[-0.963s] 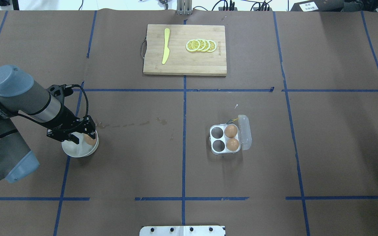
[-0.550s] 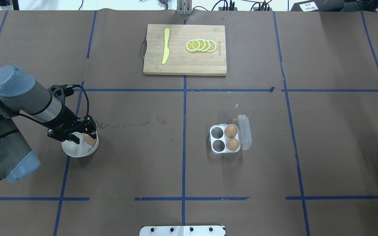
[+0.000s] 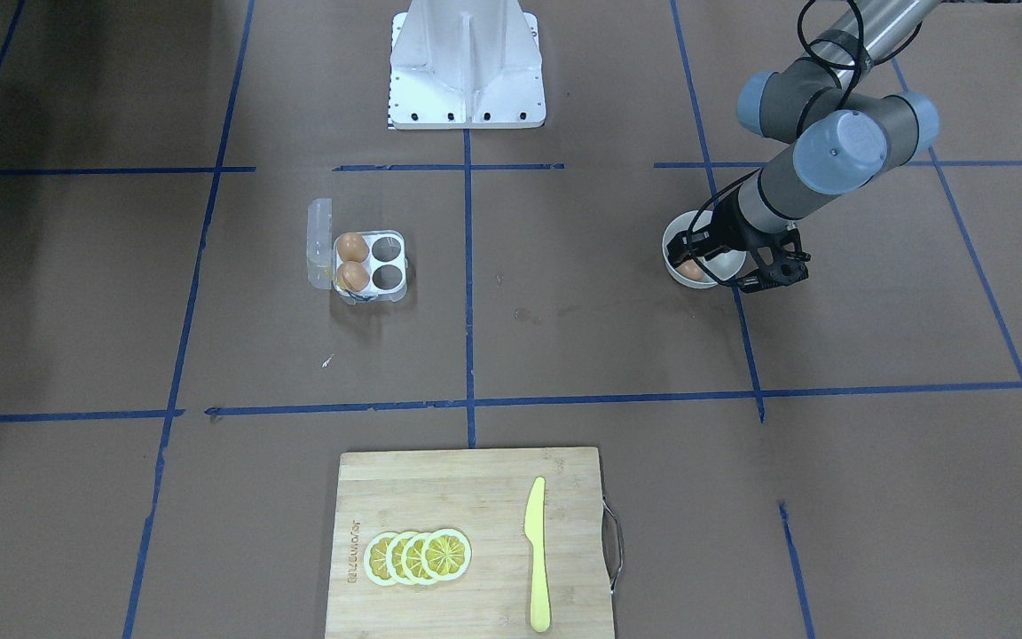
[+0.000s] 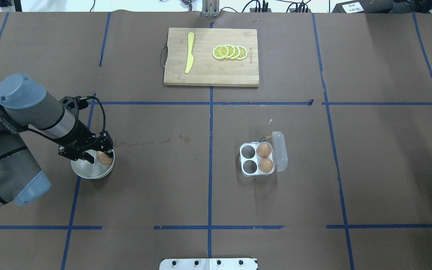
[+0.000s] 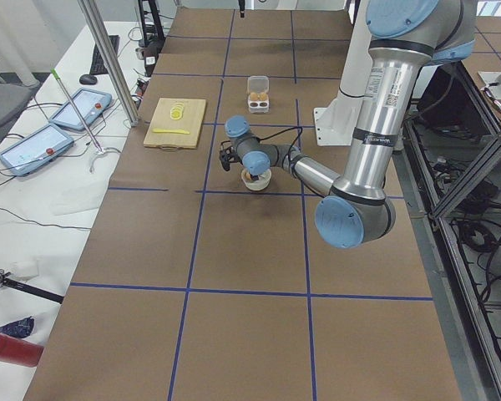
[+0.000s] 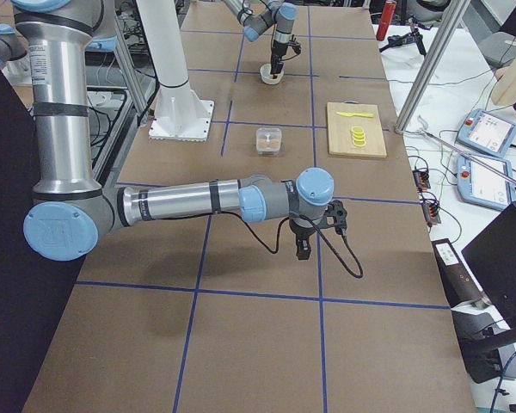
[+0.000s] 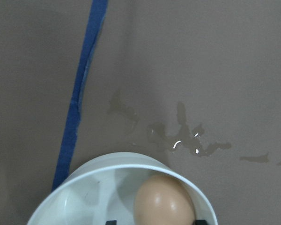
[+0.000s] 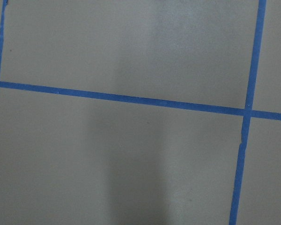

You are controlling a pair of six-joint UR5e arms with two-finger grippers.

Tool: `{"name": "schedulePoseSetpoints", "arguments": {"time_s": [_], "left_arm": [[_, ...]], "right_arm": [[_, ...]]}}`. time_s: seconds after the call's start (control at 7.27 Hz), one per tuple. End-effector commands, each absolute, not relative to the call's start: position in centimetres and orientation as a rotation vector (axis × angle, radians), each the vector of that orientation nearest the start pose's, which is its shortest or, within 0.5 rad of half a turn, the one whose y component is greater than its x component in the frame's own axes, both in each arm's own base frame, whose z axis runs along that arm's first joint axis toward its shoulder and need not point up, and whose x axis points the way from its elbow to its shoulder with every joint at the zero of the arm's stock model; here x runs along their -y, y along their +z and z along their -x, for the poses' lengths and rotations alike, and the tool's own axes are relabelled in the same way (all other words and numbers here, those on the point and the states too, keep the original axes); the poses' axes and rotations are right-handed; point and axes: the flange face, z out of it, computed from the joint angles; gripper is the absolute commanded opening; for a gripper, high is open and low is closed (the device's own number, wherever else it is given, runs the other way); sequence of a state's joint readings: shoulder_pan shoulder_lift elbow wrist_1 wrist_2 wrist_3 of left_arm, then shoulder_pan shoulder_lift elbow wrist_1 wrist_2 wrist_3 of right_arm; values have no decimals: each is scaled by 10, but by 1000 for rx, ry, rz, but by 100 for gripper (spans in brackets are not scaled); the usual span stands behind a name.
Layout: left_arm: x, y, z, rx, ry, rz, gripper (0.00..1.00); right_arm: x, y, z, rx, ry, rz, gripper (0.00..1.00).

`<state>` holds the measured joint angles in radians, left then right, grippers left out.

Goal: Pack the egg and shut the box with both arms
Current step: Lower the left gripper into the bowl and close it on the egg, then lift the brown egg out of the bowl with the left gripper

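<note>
The rounded shell (image 3: pixel 689 268) of the tan-brown egg is the part my left gripper needs to grab around next. Then the egg can go into the clear box (image 3: pixel 369 264).
A tan-brown egg (image 4: pixel 104 159) lies in a round white bowl (image 4: pixel 88 171) at the table's left. My left gripper (image 4: pixel 99 157) reaches down into the bowl and is open, one finger on each side of the egg. In the left wrist view the egg (image 7: pixel 164 202) sits against the bowl's rim (image 7: pixel 84 187), with a gap beside it. The clear box (image 4: pixel 256 158) stands right of centre, lid (image 4: pixel 280 150) swung open. It holds two eggs (image 4: pixel 264 150) (image 4: pixel 266 165), and two cells are empty. My right gripper (image 6: pixel 303 249) hangs open over bare table.
A wooden cutting board (image 4: pixel 211 71) at the far edge carries a yellow knife (image 4: pixel 189 52) and lemon slices (image 4: pixel 230 52). Faint damp stains (image 4: pixel 144 142) mark the brown paper between bowl and box. The white robot base (image 3: pixel 467 67) stands at the near edge.
My left arm has shifted slightly to the right and the gripper has sunk lower into the bowl around the egg. The box and its eggs have not moved.
</note>
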<state>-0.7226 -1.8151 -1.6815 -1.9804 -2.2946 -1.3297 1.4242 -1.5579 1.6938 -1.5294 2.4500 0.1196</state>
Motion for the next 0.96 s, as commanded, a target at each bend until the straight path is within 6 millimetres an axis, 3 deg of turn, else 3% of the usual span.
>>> {"name": "schedulePoseSetpoints", "arguments": {"time_s": [0.0, 0.28, 0.41, 0.83], "left_arm": [[444, 423, -402, -963, -164, 265, 58], [444, 423, -401, -962, -166, 263, 15], [444, 423, -401, -962, -166, 263, 0], [440, 408, -387, -986, -164, 242, 0]], "right_arm": [[507, 579, 17, 891, -103, -49, 100], [507, 579, 17, 891, -103, -49, 100], [507, 578, 17, 891, -103, -50, 100], [507, 578, 17, 891, -103, -50, 100]]}}
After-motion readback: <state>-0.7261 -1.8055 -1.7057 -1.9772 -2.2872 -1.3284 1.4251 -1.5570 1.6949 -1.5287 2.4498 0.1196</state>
